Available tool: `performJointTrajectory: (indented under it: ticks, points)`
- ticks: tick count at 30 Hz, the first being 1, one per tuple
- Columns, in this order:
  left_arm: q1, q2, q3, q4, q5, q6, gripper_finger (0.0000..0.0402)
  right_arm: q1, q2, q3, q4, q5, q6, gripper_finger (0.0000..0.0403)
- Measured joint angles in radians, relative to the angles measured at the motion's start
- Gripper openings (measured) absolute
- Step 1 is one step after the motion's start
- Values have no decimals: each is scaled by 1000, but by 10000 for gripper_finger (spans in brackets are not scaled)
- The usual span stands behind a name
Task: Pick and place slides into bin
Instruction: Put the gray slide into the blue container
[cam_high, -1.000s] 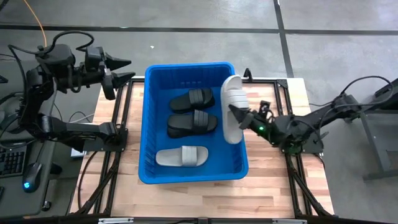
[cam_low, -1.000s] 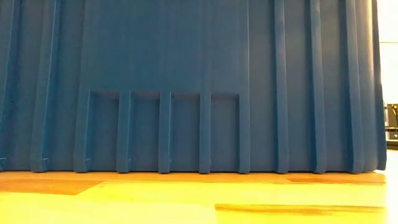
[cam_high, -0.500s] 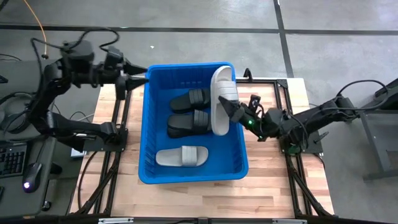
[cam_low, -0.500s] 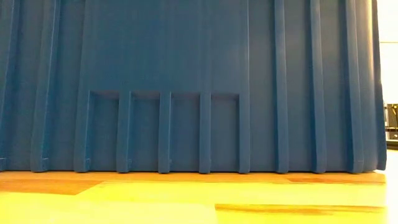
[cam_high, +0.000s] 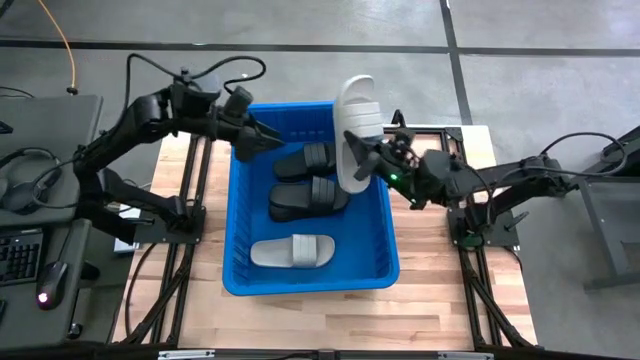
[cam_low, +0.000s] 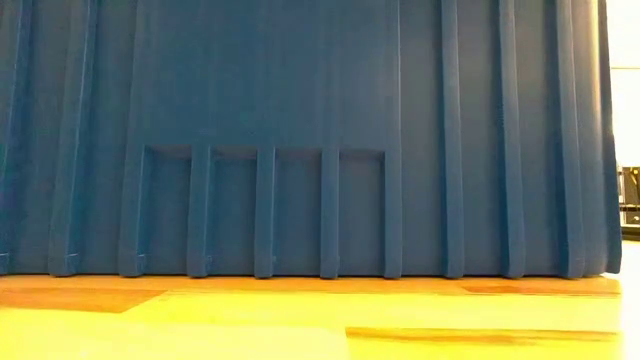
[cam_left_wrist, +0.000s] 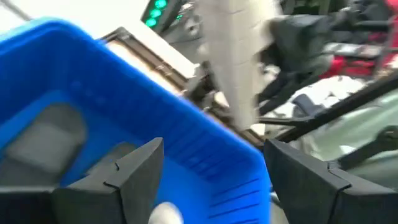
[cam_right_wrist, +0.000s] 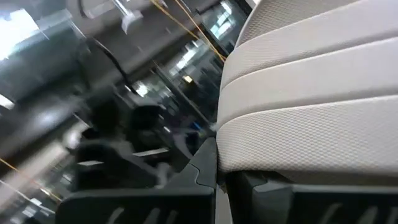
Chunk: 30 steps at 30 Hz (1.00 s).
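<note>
The raised grey slide needs to go in the blue bin, so my left gripper should grab it by its sole's edge (cam_high: 342, 165) next.
The blue bin (cam_high: 240, 200) stands mid-table and fills the low view with its ribbed wall (cam_low: 300, 140). On its floor lie two black slides (cam_high: 310, 158) (cam_high: 308, 197) and one light grey slide (cam_high: 292, 251). A second light grey slide (cam_high: 356, 125) is held up above the bin's far right part, with my right gripper (cam_high: 364, 166) shut on it. Its ribbed strap (cam_right_wrist: 311, 93) fills the right wrist view. My left gripper (cam_high: 272, 138) is open over the bin's far left corner, pointing toward that raised slide (cam_left_wrist: 239, 62), with nothing between its fingers (cam_left_wrist: 124, 180). My right gripper pinches the raised grey slide by its right side edge (cam_high: 358, 160), toward its near end, between its two fingers. The fingers come nearly level from the table's right side and lie across the slide. The slide is lifted clear above the bin.
The bin takes up less than half of the wooden table top (cam_high: 440, 290). Black frame rails (cam_high: 195, 200) run along both sides of it. A desk with a keyboard and mouse (cam_high: 45, 295) stands left of the table.
My right gripper has risen and gone toward the table's far left, carrying the grey slide from the bin's right rim to above its far right part. My left gripper has travelled right, from beyond the table's far left corner to over the bin's far left corner, staying open.
</note>
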<state>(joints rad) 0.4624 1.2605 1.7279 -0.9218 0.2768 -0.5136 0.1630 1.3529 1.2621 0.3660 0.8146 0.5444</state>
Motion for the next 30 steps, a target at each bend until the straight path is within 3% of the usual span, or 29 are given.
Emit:
performJointTrajectory:
  ticks: [3, 9, 13, 17, 24, 30]
  points:
    - [-40, 18, 1, 83, -4, -23, 266, -17, 66, 119, -171, 0, 26, 0]
    - [-80, 52, 0, 113, -134, -78, 266, -26, 228, 355, -204, -11, -137, 0]
    - [-78, 53, 0, 95, -108, -97, 266, -23, 314, 514, -329, 16, -251, 0]
    - [-78, 53, 0, 98, -83, -122, 266, -26, 370, 646, -414, 26, -265, 0]
    - [-78, 52, 0, 137, -86, -141, 266, -54, 440, 748, -440, 35, -286, 0]
    - [-79, 52, 0, 152, -75, -138, 266, -74, 463, 748, -412, -41, -237, 0]
